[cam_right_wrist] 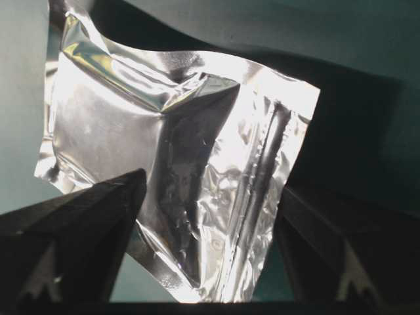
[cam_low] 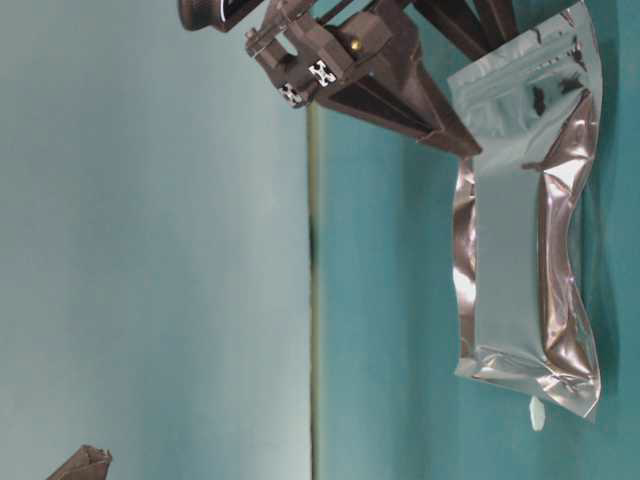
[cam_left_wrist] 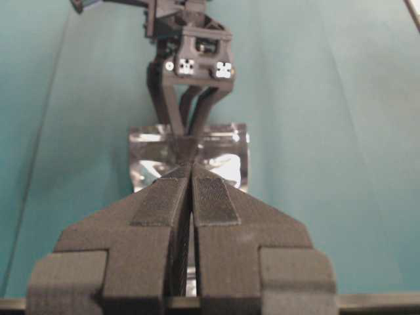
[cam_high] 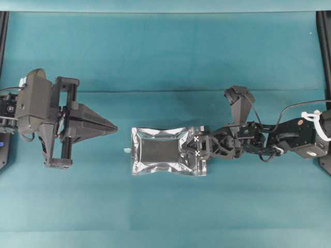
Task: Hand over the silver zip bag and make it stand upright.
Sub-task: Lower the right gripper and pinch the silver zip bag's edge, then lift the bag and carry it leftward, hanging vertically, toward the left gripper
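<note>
Since the bag's wide foil body lies slack across the table, my right gripper next needs to pinch the silver zip bag by its narrow sealed zip end.
The silver zip bag lies flat on the teal table, crinkled, with a darker centre panel. My right gripper is over the bag's right end, open. In the right wrist view its two fingers stand wide apart on either side of the bag's sealed edge. The table-level view shows the bag against the table surface, with the right gripper's fingertips at its end. My left gripper is shut and empty, left of the bag with a gap between them. From the left wrist, the bag sits beyond the shut gripper.
A tiny pale fleck rests on the cloth by the bag's left edge. Black frame posts stand at the far left and right corners. A fold line in the teal cloth runs across behind the arms.
</note>
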